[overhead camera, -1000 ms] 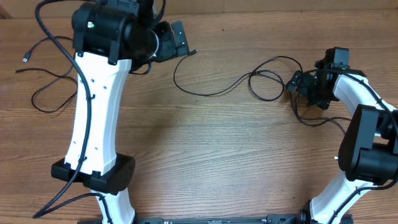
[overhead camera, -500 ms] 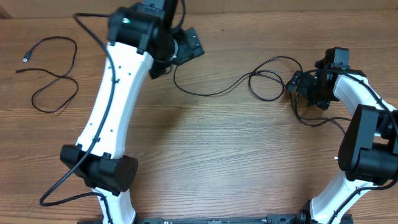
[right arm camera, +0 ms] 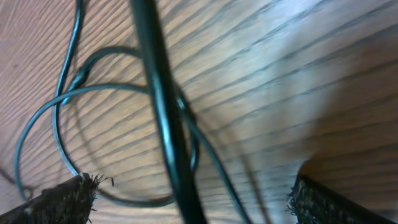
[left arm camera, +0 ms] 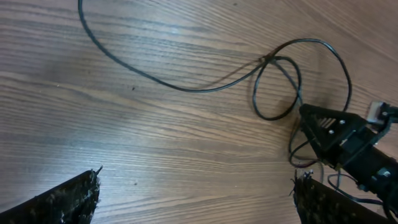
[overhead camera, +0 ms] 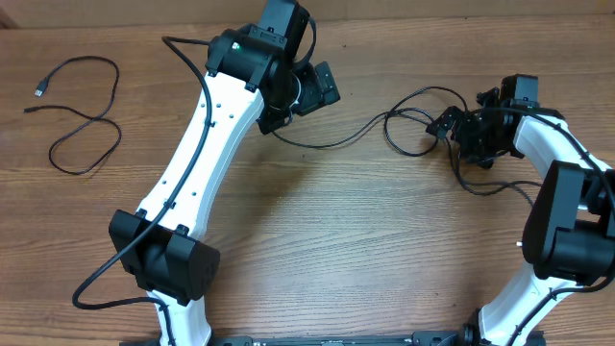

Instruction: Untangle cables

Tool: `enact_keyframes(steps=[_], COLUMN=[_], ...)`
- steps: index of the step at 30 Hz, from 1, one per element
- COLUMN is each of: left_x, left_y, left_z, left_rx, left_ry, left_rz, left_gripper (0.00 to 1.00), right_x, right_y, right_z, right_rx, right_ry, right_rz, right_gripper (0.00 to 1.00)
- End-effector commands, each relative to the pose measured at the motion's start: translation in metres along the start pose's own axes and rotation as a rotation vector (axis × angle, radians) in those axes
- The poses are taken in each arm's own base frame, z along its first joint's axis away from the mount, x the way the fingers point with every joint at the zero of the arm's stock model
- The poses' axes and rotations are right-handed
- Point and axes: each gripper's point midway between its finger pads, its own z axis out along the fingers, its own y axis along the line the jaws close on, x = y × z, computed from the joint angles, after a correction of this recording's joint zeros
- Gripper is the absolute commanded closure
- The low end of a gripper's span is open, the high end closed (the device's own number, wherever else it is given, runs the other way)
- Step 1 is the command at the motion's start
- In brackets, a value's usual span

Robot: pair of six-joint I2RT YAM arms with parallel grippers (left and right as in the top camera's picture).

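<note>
My right gripper grabs the black cable's parts beside its loop next, which leaves cable free for my left gripper to untangle.
A thin black cable curves across the wooden table's middle and crosses itself in a loop beside my right gripper. The left wrist view shows the same cable and its loop with a small knot at the top. A separate cable lies untangled at the far left. My left gripper hovers open above the long cable's left end, with bare wood between its fingers. My right gripper is open, and blurred cable strands run between its jaws.
More black cable loops lie on the table below the right gripper. The left arm stretches diagonally from its base at the lower left. The table's far edge runs just behind the left gripper.
The left arm has swung right, from near the far-left cable to above the long cable's left end. The right gripper has tipped slightly left toward the loop. Both stay open.
</note>
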Motion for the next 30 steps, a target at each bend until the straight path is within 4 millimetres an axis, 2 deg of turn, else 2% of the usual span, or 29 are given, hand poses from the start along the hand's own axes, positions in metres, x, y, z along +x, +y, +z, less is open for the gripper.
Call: enact_keyframes(steps=[1, 2, 3, 4, 6, 10, 13, 18, 23, 27, 30], left_x=[0.004, 0.004, 0.004, 0.004, 0.007, 0.01, 0.012, 0.013, 0.009, 0.005, 0.004], left_y=[0.005, 0.008, 0.011, 0.014, 0.019, 0.033, 0.043, 0.049, 0.046, 0.042, 0.035], left_z=[0.001, 0.001, 0.001, 0.001, 0.0, -0.002, -0.004, -0.005, -0.004, -0.003, -0.002], left_rx=[-0.021, -0.036, -0.051, -0.066, -0.09, -0.158, -0.205, -0.233, -0.218, -0.201, -0.185], left_ry=[0.013, 0.009, 0.005, 0.003, 0.012, 0.015, 0.015, 0.015, 0.001, -0.016, -0.027], left_rz=[-0.009, -0.01, -0.011, -0.012, -0.016, -0.021, -0.024, -0.026, -0.024, -0.022, -0.011], left_gripper=[0.0, 0.0, 0.0, 0.01, 0.0, 0.0, 0.0, 0.01, 0.0, 0.01, 0.0], right_x=[0.015, 0.016, 0.017, 0.017, 0.018, 0.019, 0.018, 0.003, -0.01, -0.003, 0.004], right_y=[0.004, 0.004, 0.004, 0.004, 0.007, 0.01, 0.018, 0.045, 0.089, 0.131, 0.15], right_z=[0.011, 0.01, 0.01, 0.01, 0.01, 0.008, 0.001, -0.037, -0.101, -0.156, -0.183], right_rx=[-0.04, -0.038, -0.037, -0.041, -0.054, -0.084, -0.128, -0.234, -0.319, -0.432, -0.458], right_ry=[0.055, 0.06, 0.063, 0.064, 0.069, 0.083, 0.101, 0.098, 0.044, 0.001, -0.046], right_rz=[0.012, 0.014, 0.017, 0.017, 0.017, 0.026, 0.041, 0.022, -0.099, -0.224, -0.284], right_gripper=[0.0, 0.0, 0.09, 0.23, 0.59, 0.96, 0.96, 0.96, 0.96, 0.96, 0.96])
